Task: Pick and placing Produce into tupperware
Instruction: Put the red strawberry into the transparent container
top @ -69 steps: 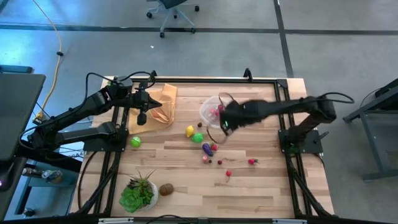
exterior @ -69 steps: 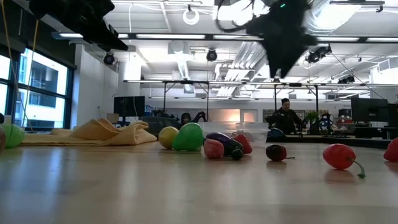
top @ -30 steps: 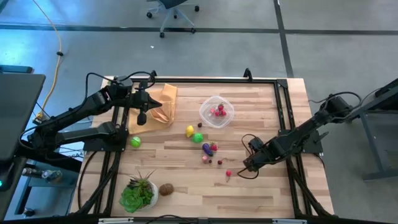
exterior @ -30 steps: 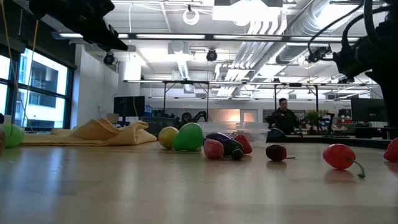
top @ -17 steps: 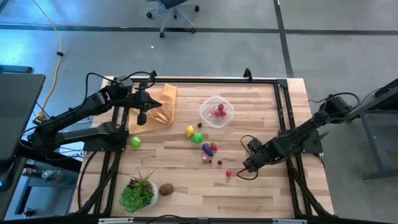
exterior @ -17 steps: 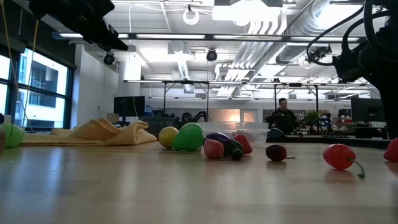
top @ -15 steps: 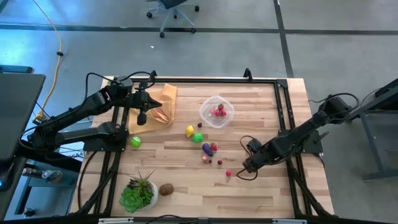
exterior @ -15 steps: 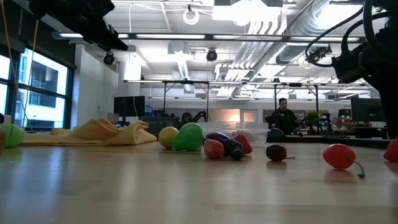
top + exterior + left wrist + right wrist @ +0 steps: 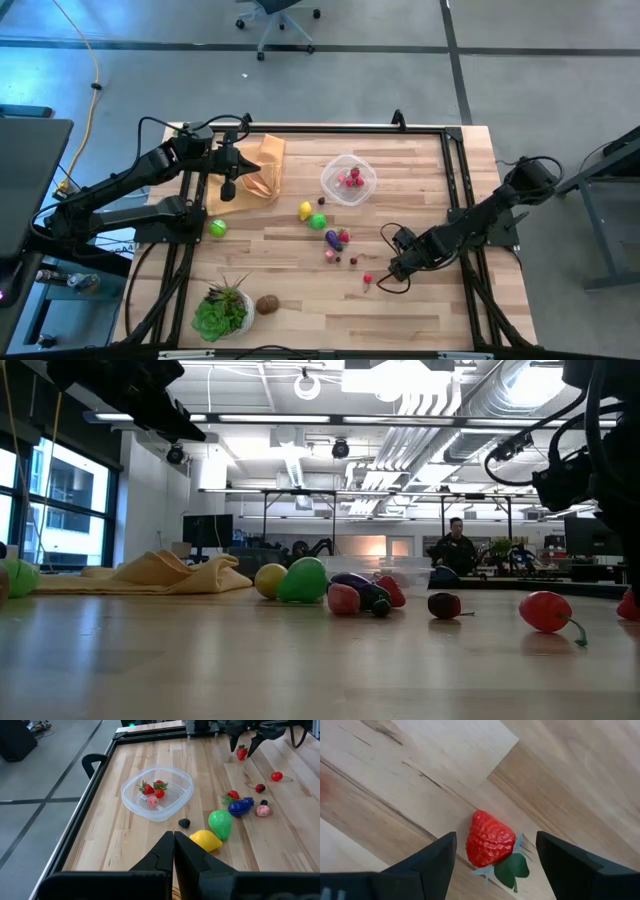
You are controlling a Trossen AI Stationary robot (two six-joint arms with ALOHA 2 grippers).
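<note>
The robot's right gripper is ready to close on the red strawberry [image 9: 490, 842]: its fingers are on either side of the strawberry, low over the wood, so it would hold the strawberry if it closed now.
My right gripper [image 9: 396, 268] hangs low over the table's near right part, open. A red strawberry [image 9: 490, 842] lies on the wood between its two fingers, and a gap shows on each side of it. The clear tupperware [image 9: 348, 179] stands toward the far side and holds three small red pieces [image 9: 154, 790]. More produce lies loose: a lemon [image 9: 305, 210], a green fruit [image 9: 318, 221], a purple one [image 9: 332, 239], a red cherry [image 9: 367, 280], a green ball [image 9: 217, 228], a brown piece [image 9: 267, 304]. My left gripper [image 9: 228, 187] waits shut above the tan cloth [image 9: 255, 170].
A leafy plant in a white pot [image 9: 222, 310] stands at the near left. Black frame rails [image 9: 460, 200] run along the table's sides. Bare wood lies between the loose produce and the near edge. A person shows far off in the room [image 9: 458, 545].
My right gripper, which was over the tupperware two seconds ago, has settled by the strawberry. In the last second it has sunk a little and edged toward the table's left. The produce and the left arm have stayed put.
</note>
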